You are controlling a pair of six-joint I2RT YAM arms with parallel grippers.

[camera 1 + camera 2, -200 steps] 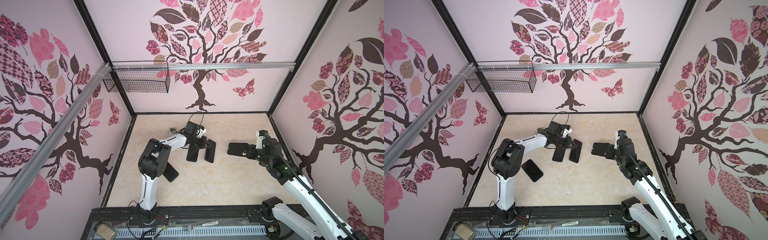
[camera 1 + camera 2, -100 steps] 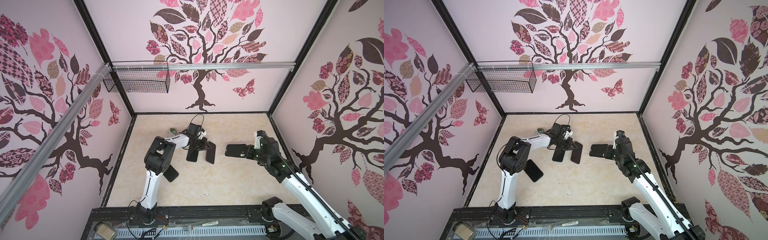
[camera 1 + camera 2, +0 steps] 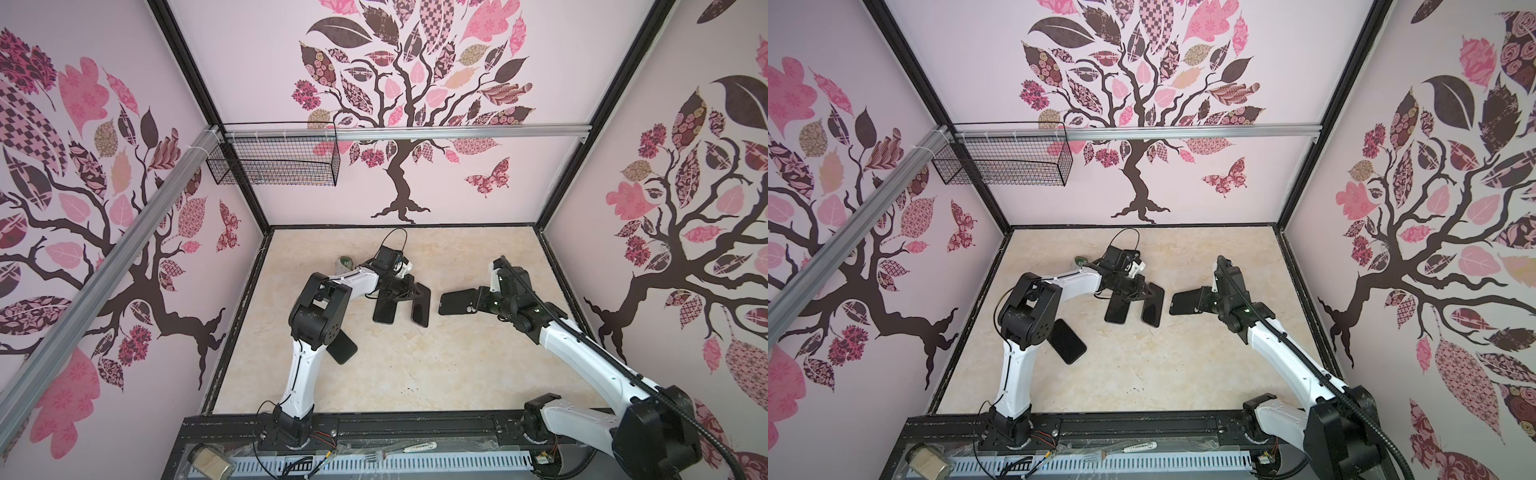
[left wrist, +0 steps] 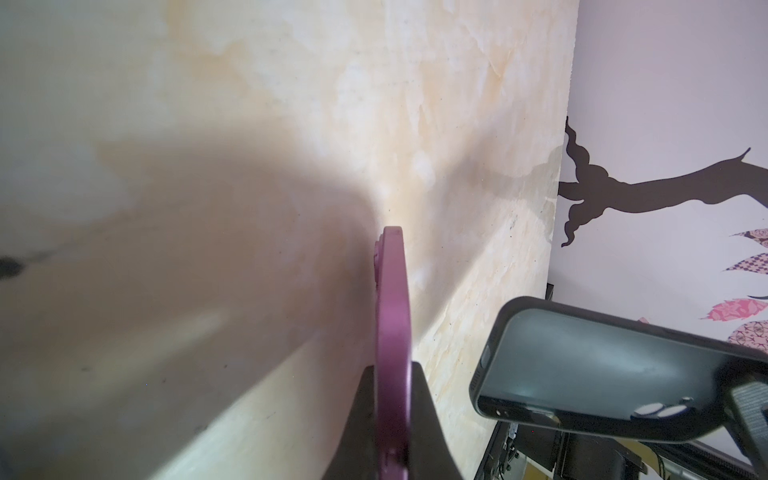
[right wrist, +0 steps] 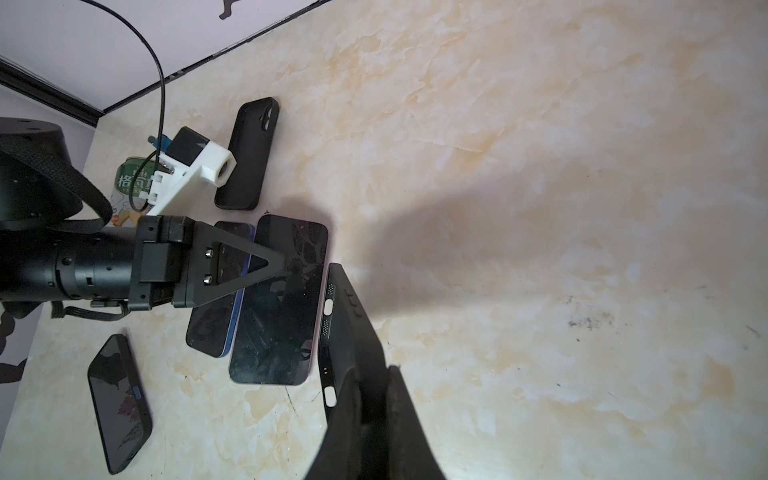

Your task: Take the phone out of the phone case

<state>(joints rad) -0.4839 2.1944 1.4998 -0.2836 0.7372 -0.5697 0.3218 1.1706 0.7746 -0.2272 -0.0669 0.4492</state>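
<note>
I can open my left gripper now: the phone hangs low and screen up over empty flat table beside the blue-edged phone, and it would land there.
My left gripper [image 4: 392,368] is shut on the phone [image 4: 392,299], which is purple and seen edge-on in the left wrist view. In both top views the phone [image 3: 422,311] [image 3: 1152,311] hangs low over the table's middle, screen up, with the left gripper [image 3: 409,293] on its far end. To its right my right gripper [image 5: 374,372] is shut on the black phone case [image 5: 347,328]. The phone case [image 3: 457,303] [image 4: 602,365] is apart from the phone, and its hollow inside shows empty. The right gripper [image 3: 478,301] holds it above the table.
A blue-edged phone [image 3: 384,311] lies beside the held one. Another dark phone [image 3: 343,351] lies by the left arm's elbow. A second black case [image 5: 249,153] and a green can [image 5: 124,191] sit farther back. A wire basket [image 3: 274,164] hangs on the back wall.
The right gripper has carried the case slightly toward the middle. The left arm's elbow has swung back, while its gripper and the phone have stayed nearly in place.
</note>
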